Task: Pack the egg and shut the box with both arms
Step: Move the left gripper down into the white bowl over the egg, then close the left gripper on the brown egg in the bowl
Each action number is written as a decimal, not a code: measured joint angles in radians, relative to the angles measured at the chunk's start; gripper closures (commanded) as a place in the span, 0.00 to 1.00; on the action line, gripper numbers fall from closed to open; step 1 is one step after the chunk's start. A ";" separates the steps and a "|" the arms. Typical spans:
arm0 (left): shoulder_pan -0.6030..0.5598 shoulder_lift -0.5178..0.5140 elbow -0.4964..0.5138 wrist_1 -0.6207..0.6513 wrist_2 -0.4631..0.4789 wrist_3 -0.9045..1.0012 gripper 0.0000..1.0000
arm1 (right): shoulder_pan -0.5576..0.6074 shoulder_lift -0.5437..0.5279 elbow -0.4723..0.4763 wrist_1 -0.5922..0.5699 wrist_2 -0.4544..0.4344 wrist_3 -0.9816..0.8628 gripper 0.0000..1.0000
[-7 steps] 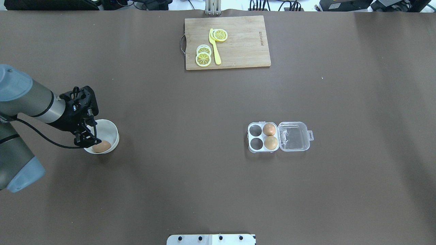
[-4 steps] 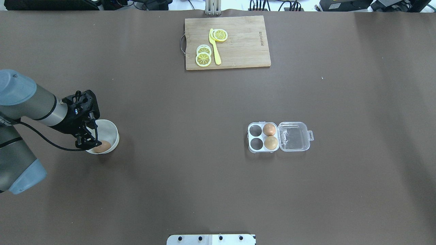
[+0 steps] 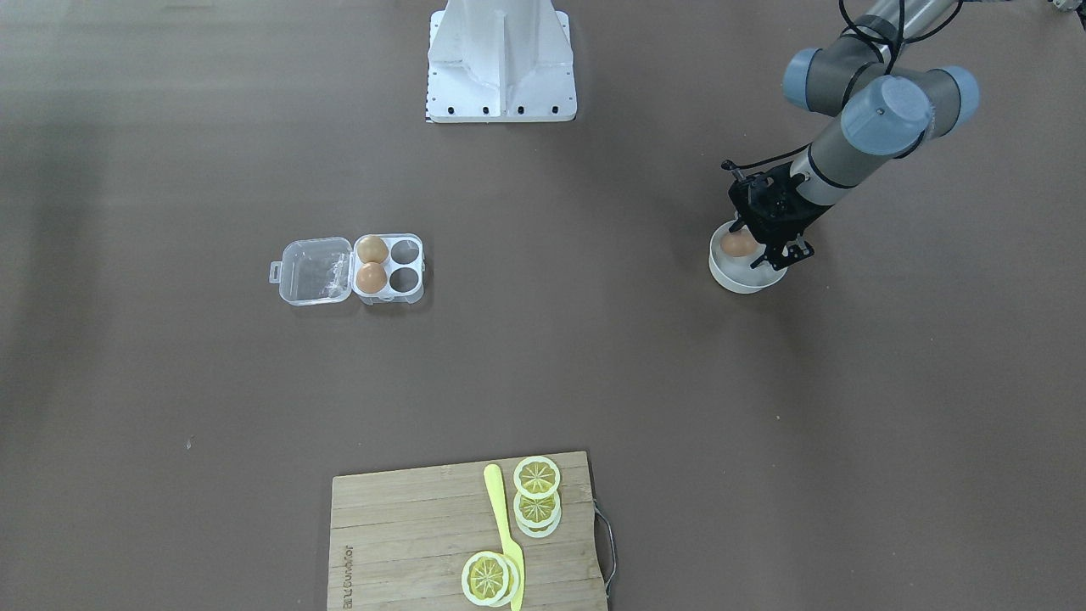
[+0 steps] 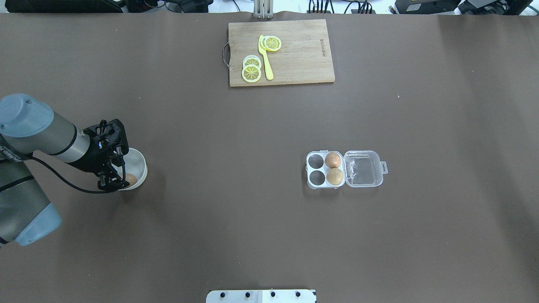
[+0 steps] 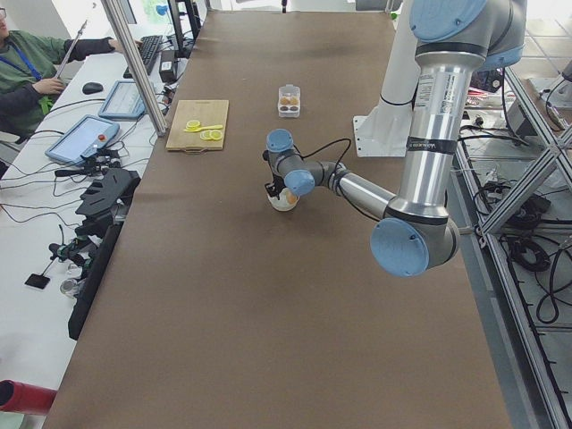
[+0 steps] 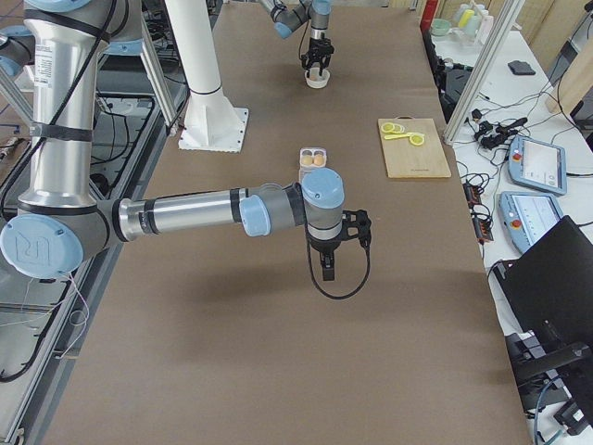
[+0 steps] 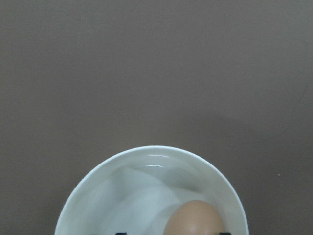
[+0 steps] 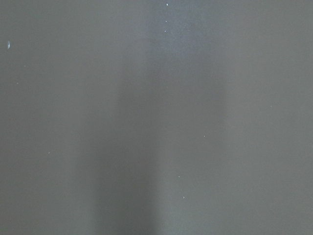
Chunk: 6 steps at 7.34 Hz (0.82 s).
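Note:
My left gripper grabs the orange-brown egg by its rounded sides next, to fill an empty cell of the clear box (image 3: 404, 251).
The egg (image 4: 132, 179) lies in a round white bowl (image 4: 139, 162) at the table's left; it also shows in the left wrist view (image 7: 195, 219) and the front view (image 3: 737, 244). My left gripper (image 4: 114, 180) reaches down into the bowl, open, its fingertips (image 7: 224, 233) on either side of the egg. The clear box (image 4: 313, 169) lies open right of centre, lid (image 4: 364, 168) flat to its right. Two brown eggs (image 4: 333, 160) fill the cells by the lid; the other two cells are empty. My right gripper (image 6: 329, 264) shows only in the exterior right view, above bare table; I cannot tell its state.
A wooden cutting board (image 4: 303, 54) with lemon slices (image 4: 251, 72) and a yellow knife (image 4: 265, 59) lies at the far edge. The robot's white base (image 3: 501, 64) stands at the near middle edge. Brown table surface lies between bowl and box.
My left arm has swung its gripper a little lower and further over the bowl, so it now covers more of the egg. The box and its eggs have not moved.

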 measured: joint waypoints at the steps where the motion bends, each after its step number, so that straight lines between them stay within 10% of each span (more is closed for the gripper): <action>1: 0.002 0.000 0.002 0.000 0.002 0.000 0.31 | 0.000 0.000 0.000 0.000 0.000 0.000 0.00; 6: 0.017 -0.009 0.017 -0.003 0.034 0.000 0.34 | -0.001 0.002 0.001 0.000 0.001 0.000 0.00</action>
